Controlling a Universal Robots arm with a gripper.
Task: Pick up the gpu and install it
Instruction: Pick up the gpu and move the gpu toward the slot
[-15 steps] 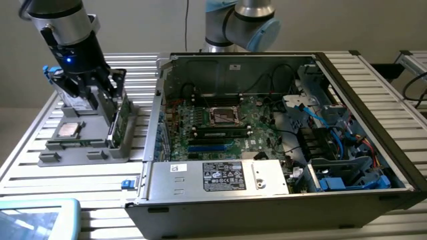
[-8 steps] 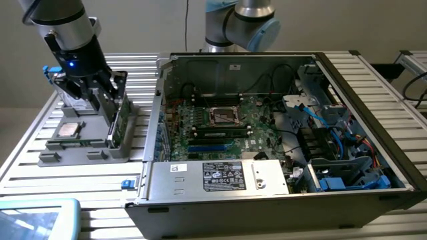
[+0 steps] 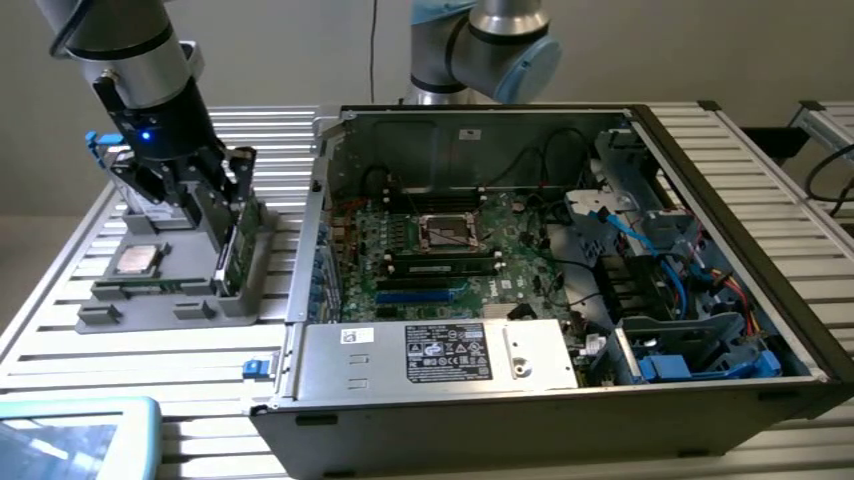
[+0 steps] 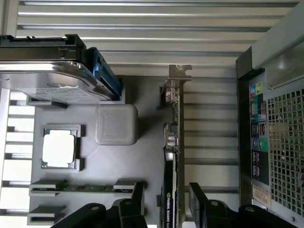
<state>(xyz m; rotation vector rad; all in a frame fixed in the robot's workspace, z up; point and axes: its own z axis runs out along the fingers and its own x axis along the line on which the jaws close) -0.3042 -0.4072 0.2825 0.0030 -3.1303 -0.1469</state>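
Observation:
My fingers straddle the GPU's black shroud in the wrist view, short of its upper edge, so my gripper should lower about 6 cm first before closing on the GPU.
The gpu [image 3: 238, 250] stands on its long edge in a slot at the side of the grey parts tray [image 3: 134, 310] nearest the computer case. In the wrist view the gpu [image 4: 172, 142] shows edge-on, a black face with a thin green board and a metal bracket at one end. My gripper [image 3: 218, 200] hangs low over the tray, directly above the card. It is open [image 4: 167, 192], one finger on each side of the card's end, with a small gap on both sides.
The tray also holds a silver drive with a blue tab [image 4: 47, 78], a square processor chip [image 4: 59, 148] and a memory stick [image 4: 80, 188]. The open computer case [image 3: 747, 250] with its motherboard [image 3: 441, 250] lies at the exterior view's right. A light-blue tablet [image 3: 74, 440] sits at the front corner.

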